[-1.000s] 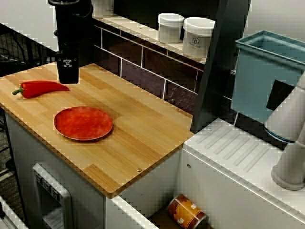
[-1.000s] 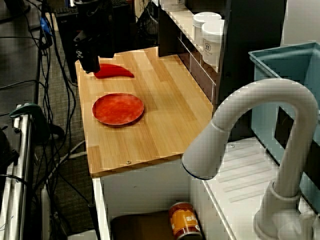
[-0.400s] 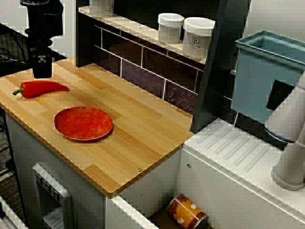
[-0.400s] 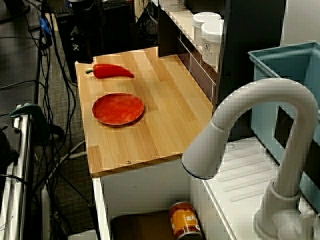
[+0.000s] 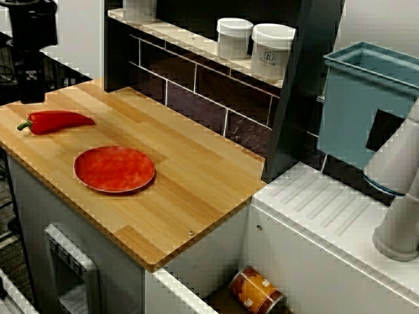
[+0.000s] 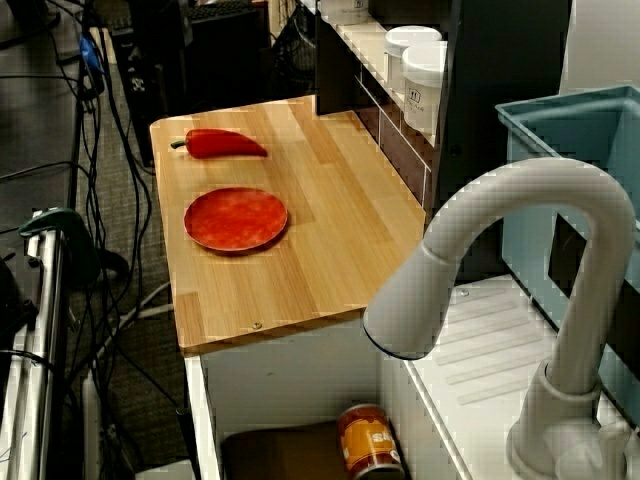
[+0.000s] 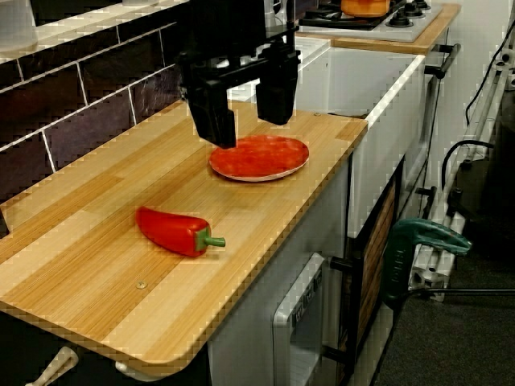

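Observation:
The gripper will grab the red chili pepper by its thick stem end [image 5: 39, 123] next, and then the robot will move the pepper past the plate [image 5: 114, 169].
A red pepper [image 5: 57, 121] with a green stem lies near the left end of the wooden counter [image 5: 196, 176]. Just to its right sits an orange-red plate [image 5: 114, 169] with nothing on it. My gripper [image 5: 30, 97] hangs raised over the counter's left part, apart from the pepper. In the view from the counter's left end, the gripper [image 7: 245, 104] is open with nothing between its black fingers [image 7: 213, 112]; below them lie the pepper [image 7: 170, 230] and the plate [image 7: 259, 156]. From behind the faucet, the pepper [image 6: 225, 143] and plate [image 6: 236, 218] show, and the gripper [image 6: 140, 95] is dark against a dark background.
Two white jars [image 5: 234, 38] stand on the shelf above the tiled back wall. A blue bin [image 5: 366, 104] and a white faucet [image 6: 500, 290] are at the right by the sink. A can [image 5: 256, 291] lies below. Cables [image 6: 100, 150] and a green clamp [image 7: 422, 241] are beside the counter.
My gripper has moved left from above the pepper's tip to above the counter near its stem. The pepper and the plate have stayed put.

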{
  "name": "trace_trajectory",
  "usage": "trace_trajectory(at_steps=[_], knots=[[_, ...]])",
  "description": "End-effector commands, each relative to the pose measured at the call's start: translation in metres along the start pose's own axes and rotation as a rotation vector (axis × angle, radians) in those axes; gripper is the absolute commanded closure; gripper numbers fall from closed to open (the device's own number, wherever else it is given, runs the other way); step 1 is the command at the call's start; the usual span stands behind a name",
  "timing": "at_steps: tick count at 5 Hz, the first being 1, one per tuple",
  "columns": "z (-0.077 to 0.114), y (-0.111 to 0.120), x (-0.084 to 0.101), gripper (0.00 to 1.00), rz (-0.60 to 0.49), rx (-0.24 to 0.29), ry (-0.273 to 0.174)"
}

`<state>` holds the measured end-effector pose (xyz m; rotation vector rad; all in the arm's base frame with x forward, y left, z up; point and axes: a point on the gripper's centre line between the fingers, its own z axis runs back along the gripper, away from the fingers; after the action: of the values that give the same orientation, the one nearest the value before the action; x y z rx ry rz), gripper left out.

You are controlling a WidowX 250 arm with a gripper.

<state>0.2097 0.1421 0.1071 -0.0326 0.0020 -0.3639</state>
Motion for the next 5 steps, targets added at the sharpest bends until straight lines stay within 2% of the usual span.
trace_trajectory(at_steps=[1, 3, 4, 5], knots=[[-0.014, 0.039, -0.009, 0.00, 0.227, 0.057, -0.045], [-0.041, 0.047, 0.008, 0.00, 0.258, 0.073, -0.037], [-0.052, 0.051, 0.019, 0.00, 0.278, 0.092, -0.017], [-0.054, 0.051, 0.020, 0.00, 0.283, 0.109, -0.022]])
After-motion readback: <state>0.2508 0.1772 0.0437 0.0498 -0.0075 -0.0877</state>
